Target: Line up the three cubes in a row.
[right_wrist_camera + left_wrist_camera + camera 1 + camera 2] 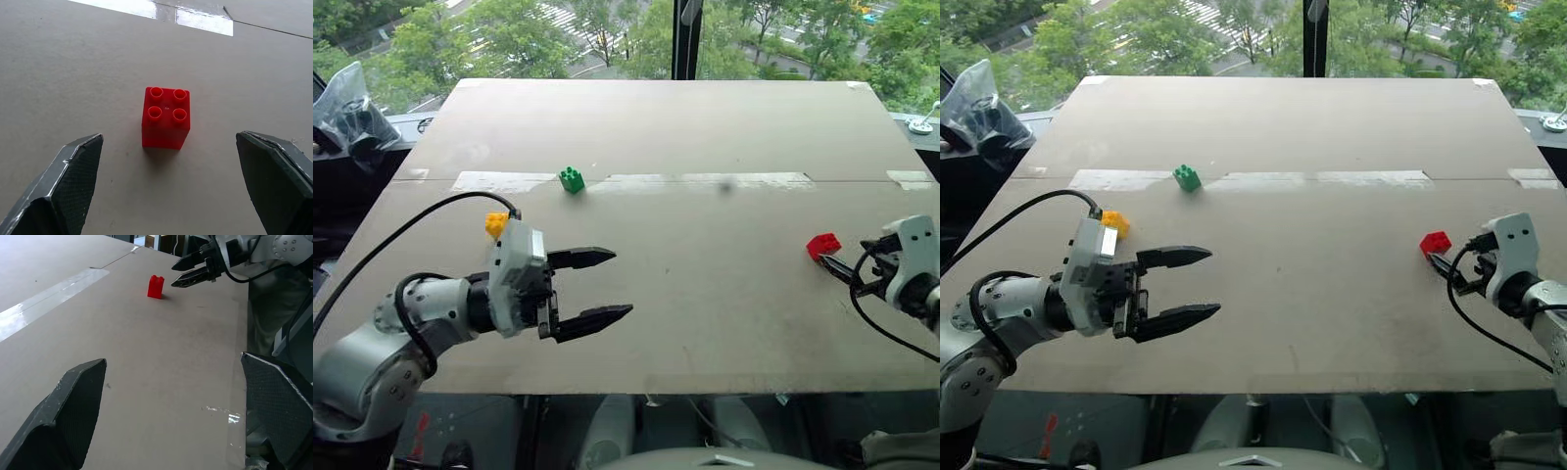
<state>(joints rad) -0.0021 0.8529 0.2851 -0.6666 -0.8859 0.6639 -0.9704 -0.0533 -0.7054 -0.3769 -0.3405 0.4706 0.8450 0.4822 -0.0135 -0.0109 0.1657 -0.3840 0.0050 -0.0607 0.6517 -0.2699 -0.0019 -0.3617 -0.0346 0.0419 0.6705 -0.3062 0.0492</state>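
The right gripper would miss if it closed now, since bare table shows between its fingers and the red cube (822,245). It should move about 3 cm outward, toward the red cube, and about 1 cm down first, then close.
The red cube (822,245) stands studs-up on the right of the brown table (705,313). My right gripper (837,276) is open just short of it, and its fingers (63,191) point at the red cube (166,117) without reaching it. The green cube (572,180) sits on the pale tape strip at the back left. Closer in on the left, the yellow cube (496,224) lies partly hidden behind my left wrist. My left gripper (619,284) hovers open over the table's near left, pointing right toward the red cube (155,287), with nothing between its fingers (73,406).
A pale tape strip (705,181) runs across the table's width. A clear plastic bag (352,113) with a dark object lies off the back left corner. A small white object (925,122) sits off the back right. Black cables trail from both wrists.
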